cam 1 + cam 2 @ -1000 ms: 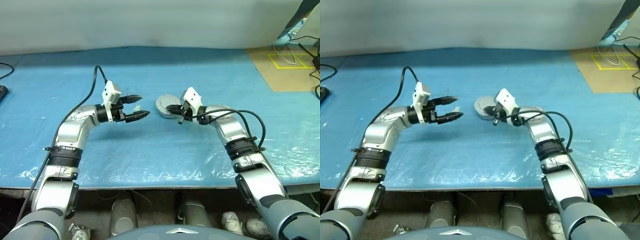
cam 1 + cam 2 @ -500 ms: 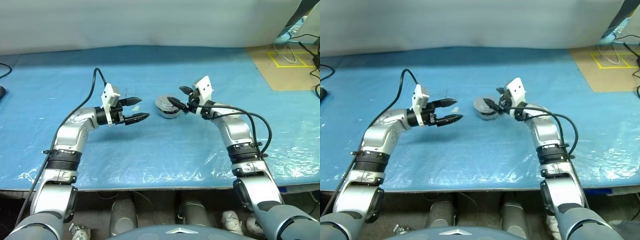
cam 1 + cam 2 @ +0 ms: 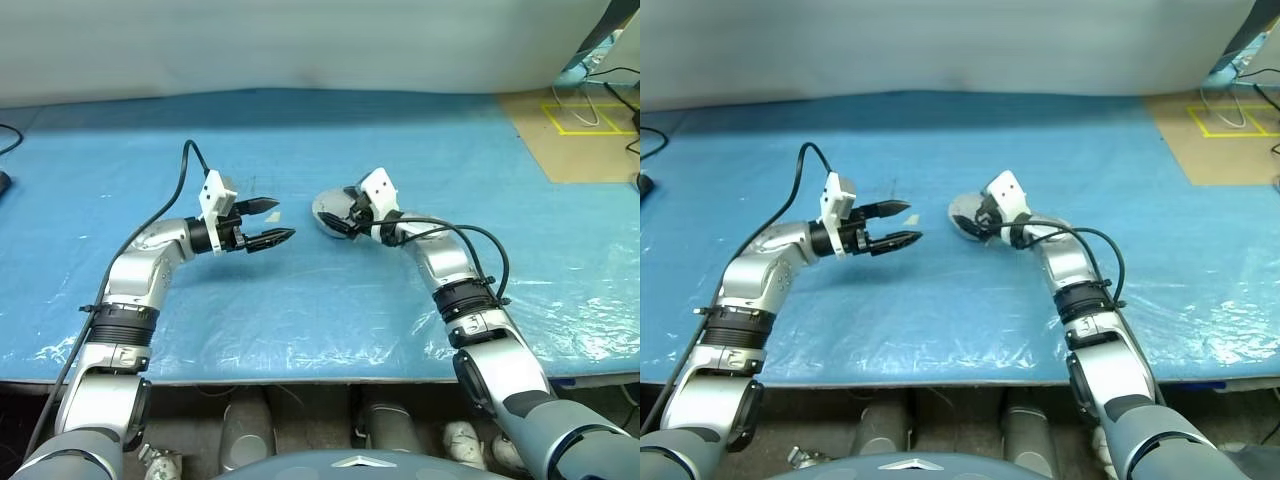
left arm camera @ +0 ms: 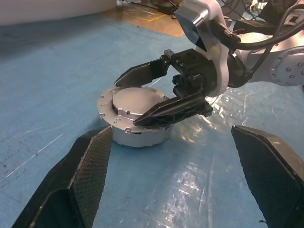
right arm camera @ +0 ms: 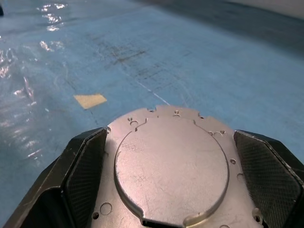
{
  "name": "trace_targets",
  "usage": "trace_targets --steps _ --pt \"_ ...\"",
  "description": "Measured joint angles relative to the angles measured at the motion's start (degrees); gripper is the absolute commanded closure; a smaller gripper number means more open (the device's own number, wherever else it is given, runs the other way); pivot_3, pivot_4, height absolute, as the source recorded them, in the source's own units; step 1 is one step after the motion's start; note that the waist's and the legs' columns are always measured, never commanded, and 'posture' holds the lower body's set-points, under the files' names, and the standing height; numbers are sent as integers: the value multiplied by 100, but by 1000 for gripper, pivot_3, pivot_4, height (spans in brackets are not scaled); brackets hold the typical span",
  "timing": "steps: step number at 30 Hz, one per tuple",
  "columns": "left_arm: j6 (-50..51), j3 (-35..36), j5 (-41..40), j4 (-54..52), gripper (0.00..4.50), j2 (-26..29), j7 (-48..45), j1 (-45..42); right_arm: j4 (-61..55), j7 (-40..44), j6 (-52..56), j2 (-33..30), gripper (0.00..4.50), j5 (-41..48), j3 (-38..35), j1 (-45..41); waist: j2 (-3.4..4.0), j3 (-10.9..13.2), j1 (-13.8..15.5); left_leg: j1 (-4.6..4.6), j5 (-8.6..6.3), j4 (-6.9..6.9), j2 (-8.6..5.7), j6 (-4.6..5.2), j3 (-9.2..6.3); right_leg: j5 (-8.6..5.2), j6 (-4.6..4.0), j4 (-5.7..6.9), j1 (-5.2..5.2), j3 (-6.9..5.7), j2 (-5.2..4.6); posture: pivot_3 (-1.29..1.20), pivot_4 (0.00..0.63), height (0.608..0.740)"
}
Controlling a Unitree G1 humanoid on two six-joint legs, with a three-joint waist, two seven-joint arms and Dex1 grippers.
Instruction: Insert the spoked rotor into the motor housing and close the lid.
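Note:
I should next use my right gripper to grab the lid across its raised round centre, since the lid lies on the housing with its broad flat top (image 3: 333, 206) showing.
The motor housing (image 4: 137, 133), a squat silver cup, stands on the blue sheet in the middle of the table. The lid (image 5: 171, 161), a flat grey disc with a notched rim, lies on top of it and hides the inside. The spoked rotor is hidden. My right gripper (image 3: 335, 212) is open, one black finger (image 4: 142, 73) behind the lid and the other in front of it; I cannot tell whether they touch it. My left gripper (image 3: 283, 219) hovers open and empty a short way to the housing's left, pointing at it.
A small tan tape scrap (image 3: 272, 214) is stuck to the sheet between the left gripper and the housing. A brown board (image 3: 575, 140) with yellow tape and loose cables fills the far right corner. A black object (image 3: 4, 182) sits at the left edge.
The right gripper, shut beside the housing a second ago, opened, rose, then came back down with its fingers either side of the lid. The left gripper stayed put.

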Motion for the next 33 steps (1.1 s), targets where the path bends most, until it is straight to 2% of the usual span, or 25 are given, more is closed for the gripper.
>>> trace_targets --steps 2,3,5,8,16,19,25,33 --pt "0 -2 0 -14 318 0 14 20 25 61 -73 1 26 -24 30 -3 0 0 0 0 1 -3 1 1 0 0 0 -1 -1 -1 0 0 150 740" --pt "0 -2 0 -24 318 0 17 33 26 91 -81 -3 196 -22 27 -3 0 0 -1 0 0 -3 2 1 0 0 0 -1 0 -2 0 0 150 740" --pt "0 -2 0 -29 318 0 19 43 26 122 -95 -7 599 -15 22 5 0 0 0 1 -1 -3 2 -1 -1 0 0 0 0 -2 -1 0 150 740" --pt "1 -2 0 -46 318 0 20 47 26 139 -112 -56 1554 -8 -4 23 0 0 1 2 -4 -1 1 -7 -1 0 0 0 2 -1 -4 0 150 740" --pt "0 -7 0 -62 318 -6 19 47 -90 326 241 -135 1552 251 -204 45 0 0 12 -1 4 -1 -2 6 -1 0 -1 0 2 -3 -3 0 150 740" --pt "0 -10 0 -62 318 -13 20 47 -362 569 683 -257 1552 549 -329 66 0 0 12 -2 4 -1 -4 8 -1 0 -1 0 2 -3 -3 0 150 740" --pt "-2 -32 2 -61 318 -24 9 48 -615 917 861 -617 1552 568 -274 153 0 0 12 -1 4 0 -1 8 -2 0 -1 0 2 -4 -4 0 150 740" --pt "-3 -59 3 -93 318 -103 30 72 -418 578 618 -325 1552 446 -214 213 0 0 -4 5 4 0 7 8 -2 -1 -1 3 2 -3 -1 0 150 740"
